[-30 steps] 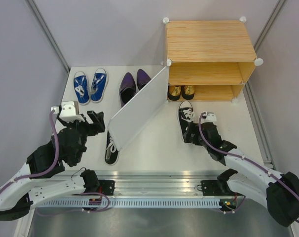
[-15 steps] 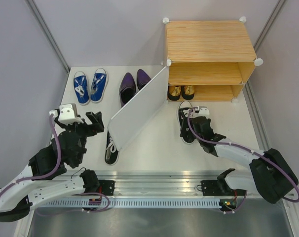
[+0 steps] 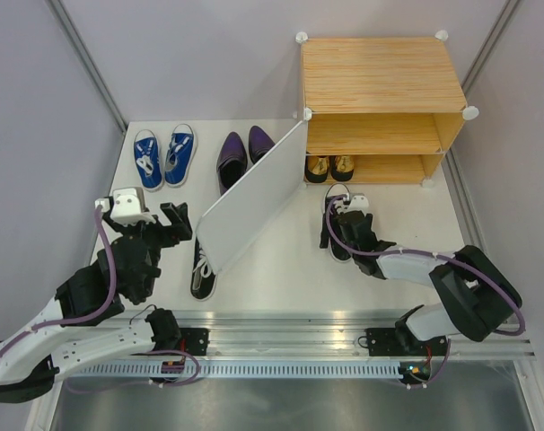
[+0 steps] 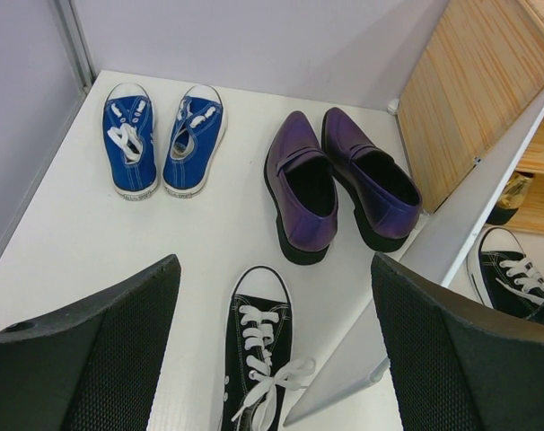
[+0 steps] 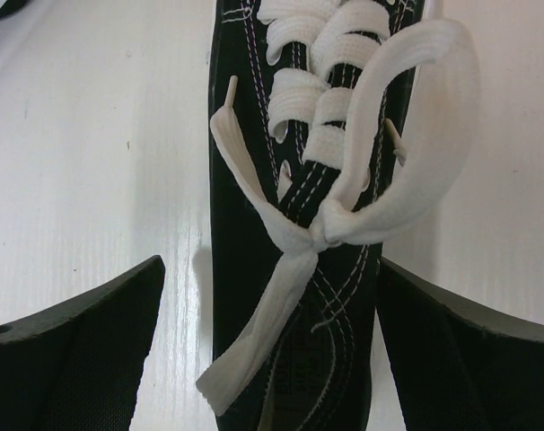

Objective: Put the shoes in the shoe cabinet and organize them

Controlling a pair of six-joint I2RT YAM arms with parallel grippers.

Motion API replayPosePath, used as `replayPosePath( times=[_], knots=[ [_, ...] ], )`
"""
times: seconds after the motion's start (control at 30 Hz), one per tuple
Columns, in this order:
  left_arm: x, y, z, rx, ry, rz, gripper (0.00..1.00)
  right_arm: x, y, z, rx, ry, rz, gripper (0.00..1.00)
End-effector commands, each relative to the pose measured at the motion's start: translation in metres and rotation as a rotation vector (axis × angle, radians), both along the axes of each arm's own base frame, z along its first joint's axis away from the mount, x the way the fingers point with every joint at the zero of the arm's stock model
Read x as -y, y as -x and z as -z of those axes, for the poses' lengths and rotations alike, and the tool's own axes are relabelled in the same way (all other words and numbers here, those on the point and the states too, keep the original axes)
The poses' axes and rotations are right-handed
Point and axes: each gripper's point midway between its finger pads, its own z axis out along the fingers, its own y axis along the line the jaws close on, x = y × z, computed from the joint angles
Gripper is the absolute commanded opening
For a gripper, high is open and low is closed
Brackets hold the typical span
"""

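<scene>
I should close my right gripper, because my fingers are low on either side of the black shoe near its lace knot point(image 3: 338, 228) point(image 5: 297, 260). Closing now would hold the shoe.
The light-wood shoe cabinet point(image 3: 380, 76) stands at the back right with its white door point(image 3: 250, 202) swung open. Gold shoes point(image 3: 330, 166) sit on its bottom shelf. Blue sneakers point(image 3: 164, 157) and purple dress shoes point(image 3: 241, 153) sit at the back left. One black shoe point(image 3: 200, 269) lies by the door's near edge, below my open, empty left gripper point(image 3: 173, 224). My right gripper point(image 3: 344, 220) is open and low over the other black shoe point(image 5: 299, 287), with one finger on each side of its laced middle. I cannot tell whether the fingers touch it.
Grey walls close in the white table point(image 3: 281, 260) on the left, back and right. The open door stands diagonally between the two arms. In the left wrist view the door edge point(image 4: 469, 224) is close on the right, with the purple shoes point(image 4: 339, 184) ahead.
My right arm has stretched forward and to the left, bringing the gripper down over the black shoe in front of the cabinet. The left arm has barely shifted.
</scene>
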Motion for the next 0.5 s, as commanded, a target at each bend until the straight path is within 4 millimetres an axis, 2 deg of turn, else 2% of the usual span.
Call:
replayPosePath(
  times=[0.0, 0.17, 0.27, 0.37, 0.47],
  knots=[
    [0.007, -0.002, 0.0, 0.004, -0.02, 0.024, 0.89, -0.004, -0.002, 0.009, -0.018, 0.021, 0.013, 0.98],
    [0.009, -0.003, 0.002, -0.001, -0.033, 0.026, 0.9, 0.004, 0.001, 0.018, -0.041, 0.066, 0.074, 0.98],
    [0.012, -0.004, 0.003, -0.007, -0.045, 0.031, 0.9, 0.01, 0.006, 0.024, -0.062, 0.072, 0.107, 0.94],
    [0.013, -0.005, 0.004, -0.01, -0.054, 0.033, 0.9, 0.013, 0.01, 0.031, -0.085, 0.075, 0.125, 0.88],
    [0.014, -0.006, 0.006, -0.014, -0.059, 0.036, 0.9, 0.016, 0.013, 0.037, -0.108, 0.08, 0.145, 0.75]
  ],
)
